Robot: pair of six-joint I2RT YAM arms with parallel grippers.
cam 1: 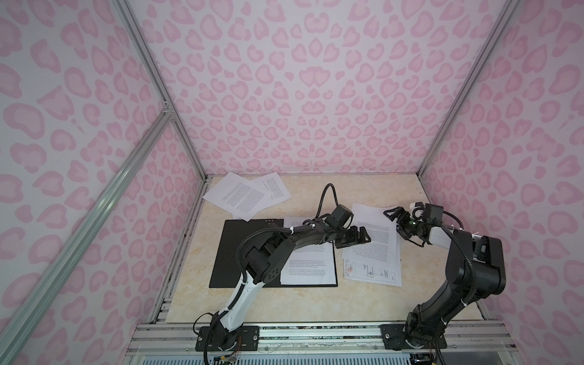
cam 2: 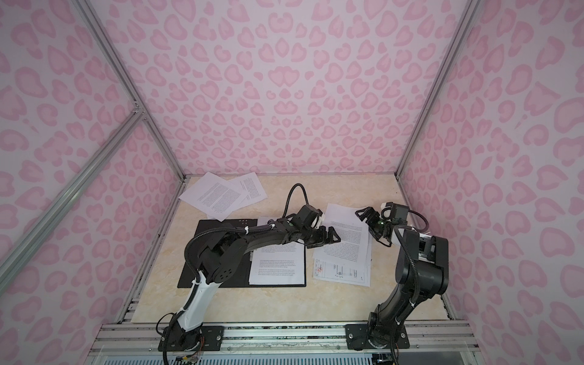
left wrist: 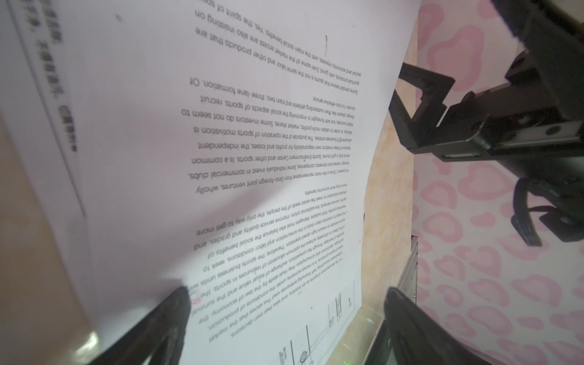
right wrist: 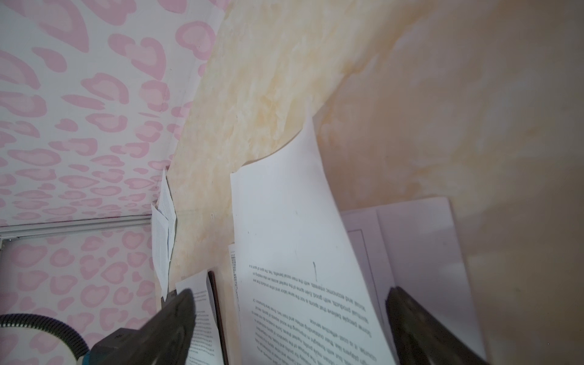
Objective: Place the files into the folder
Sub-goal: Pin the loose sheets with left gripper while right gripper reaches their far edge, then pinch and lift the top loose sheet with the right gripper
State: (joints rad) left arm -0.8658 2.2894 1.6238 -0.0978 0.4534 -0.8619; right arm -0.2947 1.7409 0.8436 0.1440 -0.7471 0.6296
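The top sheet of the stack will next be pinched by its bowed edge farthest from the folder with my right gripper. The sheet's opposite edge stays free to go in.
The folder (cam 1: pixel 243 252) (cam 2: pixel 205 252) lies open on the table, black inside up. One printed sheet (cam 1: pixel 308 268) rests on its right half. More files sit in a stack (cam 1: pixel 374 249) (cam 2: pixel 344 249) to its right, with a line-drawing sheet (cam 1: pixel 373 273) at the bottom. My left gripper (cam 1: pixel 363 237) (left wrist: pixel 287 292) hangs open, low over the stack's left edge. My right gripper (cam 1: pixel 396 222) (right wrist: pixel 290 292) is open above the stack's far right corner. The top sheet (right wrist: pixel 284 221) bows upward there. In the right wrist view the folder's edge (right wrist: pixel 215 303) shows black.
Overlapping printed sheets (cam 1: pixel 246 196) (cam 2: pixel 221 196) lie at the table's back left corner, against the pink patterned wall. Walls close the table on three sides. The aluminium rail (cam 1: pixel 316 335) carrying both arm bases runs along the front.
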